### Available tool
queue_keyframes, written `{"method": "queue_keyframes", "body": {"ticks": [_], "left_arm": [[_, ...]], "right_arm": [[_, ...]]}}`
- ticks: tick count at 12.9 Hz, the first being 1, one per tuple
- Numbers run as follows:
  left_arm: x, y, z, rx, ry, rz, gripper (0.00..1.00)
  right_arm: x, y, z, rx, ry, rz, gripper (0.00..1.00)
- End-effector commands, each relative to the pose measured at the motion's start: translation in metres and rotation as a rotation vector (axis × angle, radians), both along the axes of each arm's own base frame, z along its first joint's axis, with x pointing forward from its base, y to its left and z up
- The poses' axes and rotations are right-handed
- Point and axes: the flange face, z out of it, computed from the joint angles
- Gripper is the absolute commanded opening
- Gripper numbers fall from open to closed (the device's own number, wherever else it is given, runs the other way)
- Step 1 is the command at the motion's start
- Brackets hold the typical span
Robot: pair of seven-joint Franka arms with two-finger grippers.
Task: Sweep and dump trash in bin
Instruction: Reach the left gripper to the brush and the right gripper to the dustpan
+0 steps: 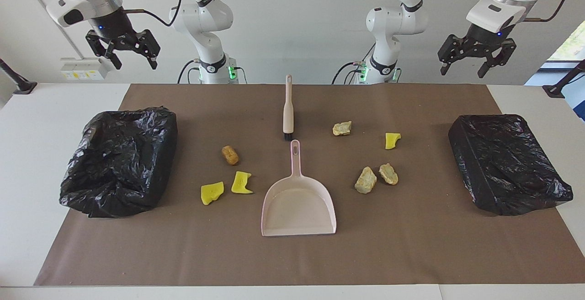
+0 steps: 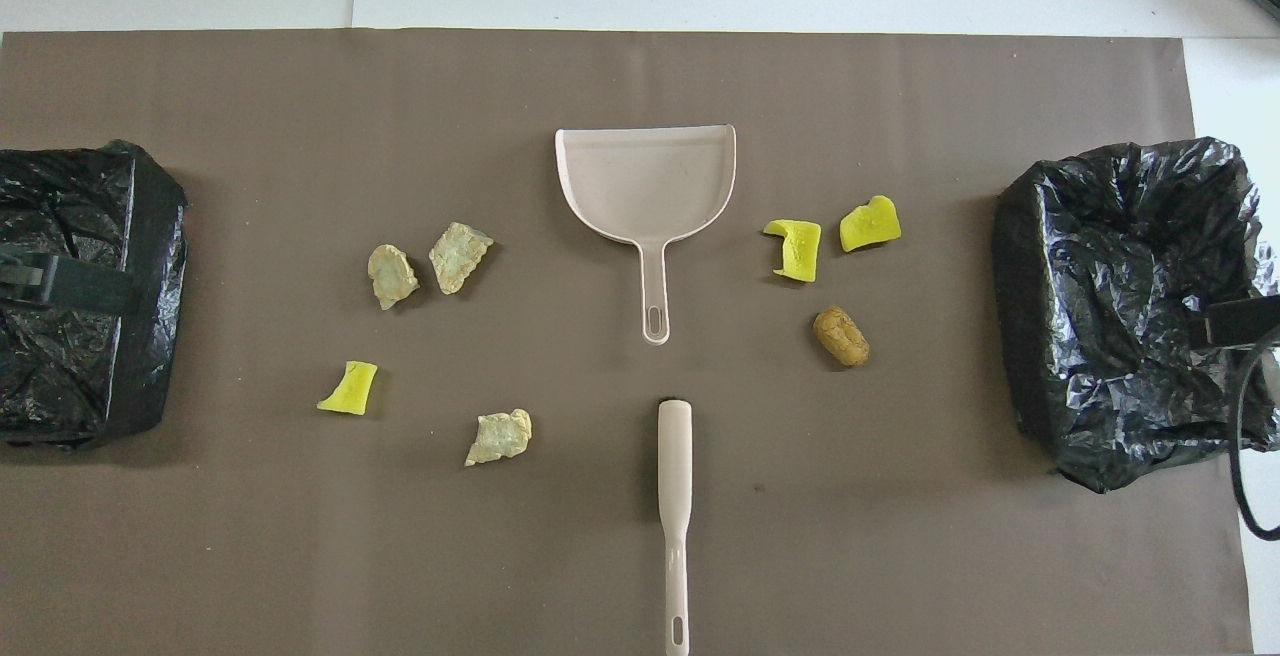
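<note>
The left gripper takes hold of the beige brush by its slim handle (image 2: 677, 580) next, to sweep the loose trash into the pink dustpan (image 2: 648, 184).
The trash lies loose on the brown mat: a brown cork (image 1: 230, 155) and two yellow sponge pieces (image 1: 212, 192) (image 1: 241, 183) toward the right arm's end. Three beige lumps (image 1: 342, 128) (image 1: 365, 180) (image 1: 388, 174) and another yellow piece (image 1: 392, 140) lie toward the left arm's end. A bin lined with a black bag stands at each end of the mat (image 1: 119, 160) (image 1: 507, 163). My right gripper (image 1: 134, 60) hangs open and empty, high above the table edge by its bin. My left gripper (image 1: 462, 67) hangs the same way, open, by the other bin.
A pink dustpan (image 1: 298, 204) lies mid-mat, its handle pointing toward the robots. The beige hand brush (image 1: 288, 108) lies in line with it, nearer to the robots, bristles toward the pan's handle. White table (image 1: 27, 153) borders the mat.
</note>
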Motion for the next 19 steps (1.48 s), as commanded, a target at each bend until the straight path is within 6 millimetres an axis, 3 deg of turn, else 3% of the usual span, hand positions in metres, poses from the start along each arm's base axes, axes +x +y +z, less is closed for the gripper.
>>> {"method": "queue_keyframes", "body": {"ticks": [1, 3, 7, 9, 13, 17, 19], "left_arm": [[-0.029, -0.04, -0.017, -0.029, 0.015, -0.082, 1.0], [-0.051, -0.074, -0.035, -0.033, 0.007, -0.129, 1.0], [-0.097, -0.148, -0.084, -0.022, 0.037, -0.089, 1.0], [-0.116, -0.186, -0.111, -0.021, 0.033, -0.069, 1.0], [-0.162, -0.25, -0.161, -0.058, 0.059, -0.014, 1.0], [-0.213, -0.3, -0.211, -0.055, 0.061, 0.038, 1.0], [-0.236, -0.33, -0.252, -0.039, 0.07, 0.072, 1.0]], "right_arm": [[-0.004, 0.0, -0.015, -0.014, 0.005, -0.02, 1.0], [0.003, 0.002, -0.033, -0.014, 0.011, -0.017, 1.0], [0.013, 0.009, -0.101, -0.014, 0.029, -0.006, 1.0], [0.034, 0.015, -0.135, -0.021, 0.029, -0.009, 1.0], [0.075, 0.073, -0.202, -0.027, 0.023, 0.06, 1.0], [0.114, 0.148, -0.224, -0.037, -0.072, 0.103, 1.0], [0.135, 0.183, -0.226, 0.004, -0.089, 0.114, 1.0]]}}
